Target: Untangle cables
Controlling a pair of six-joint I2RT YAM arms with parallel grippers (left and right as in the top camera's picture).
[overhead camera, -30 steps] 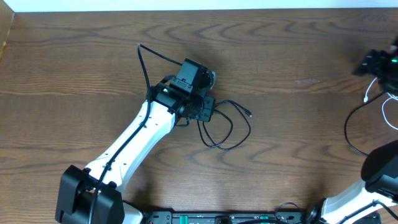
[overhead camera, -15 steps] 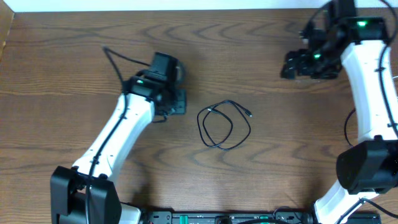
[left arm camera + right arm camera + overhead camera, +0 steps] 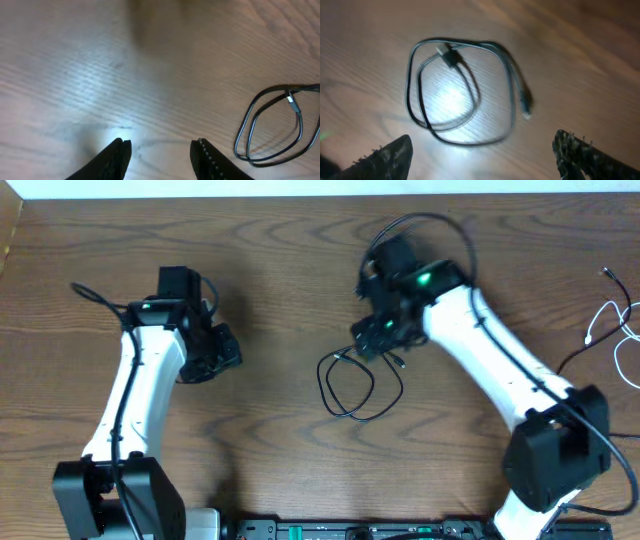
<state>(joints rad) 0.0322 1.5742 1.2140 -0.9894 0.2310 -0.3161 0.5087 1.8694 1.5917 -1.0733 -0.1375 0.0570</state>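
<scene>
I should grab the black cable with my right gripper by the cord just behind the plug inside the loop, so I can carry it over to the other cables on the right.
The black cable lies in a loose double loop on the wooden table at centre, both plugs free. My right gripper hovers over the loop's upper edge, open wide and empty. In the right wrist view the loop lies just ahead of the spread fingers. My left gripper is open and empty, well left of the loop. In the left wrist view its fingers are over bare wood, with the black cable off to the right. The white cable lies apart at the far right edge.
The wooden table runs to a pale back edge at the top. A thicker dark arm cable curves near the right arm's base. The arm bases stand at the front edge.
My left gripper has pulled left, away from the black cable. My right arm has swung in from the far right to above the loop. The white cable now lies on the table at the right.
</scene>
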